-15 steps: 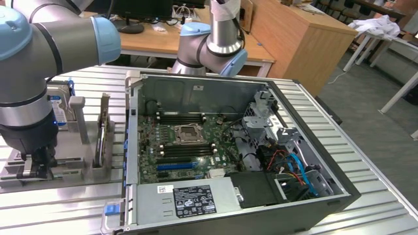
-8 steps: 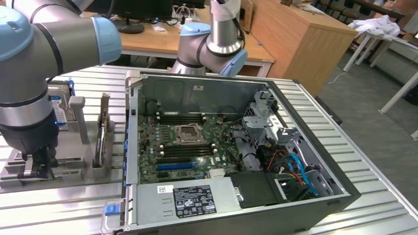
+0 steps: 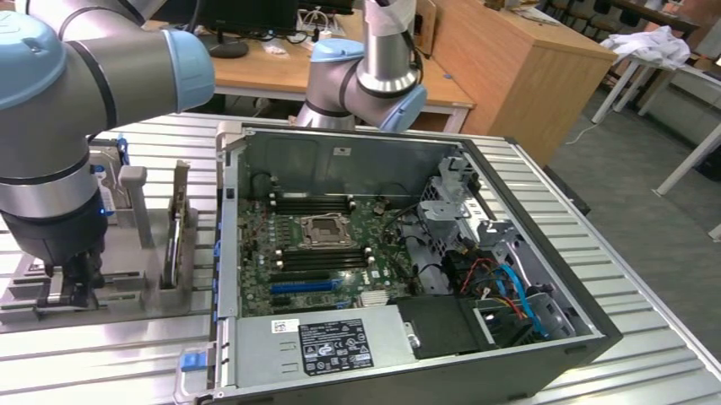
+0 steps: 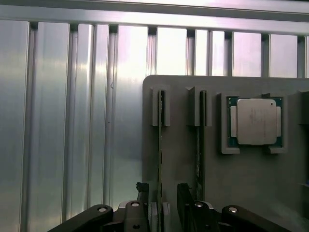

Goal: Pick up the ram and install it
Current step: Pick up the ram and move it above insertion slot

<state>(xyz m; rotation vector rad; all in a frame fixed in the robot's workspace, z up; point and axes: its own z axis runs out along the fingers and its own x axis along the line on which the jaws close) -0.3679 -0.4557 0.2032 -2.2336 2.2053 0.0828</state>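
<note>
My gripper should next grab the ram's bare middle part (image 4: 160, 193) to install the ram. Both its sides are open there, while the slot of the grey holder goes around the ram's end.
Two rams stand on edge in slots of a grey holder (image 4: 183, 159), seen end-on as thin dark strips. One ram (image 4: 161, 154) runs between the fingers of my gripper (image 4: 161, 205); the other ram (image 4: 200, 145) lies just outside one finger. My gripper is open, its fingers (image 4: 141, 195) astride the first stick with a gap on each side. In the exterior view my gripper (image 3: 70, 291) hangs low over the holder (image 3: 124, 291) at the exterior view's left, beside the open computer case (image 3: 372, 135).
A square silver processor (image 4: 256, 121) sits in a pocket of the holder beside the rams. Inside the case lie the motherboard with its black memory slots (image 3: 321, 202), a processor socket (image 3: 333, 229), cables and a power supply (image 3: 333, 346). The ribbed metal table (image 4: 63, 121) surrounds the holder.
</note>
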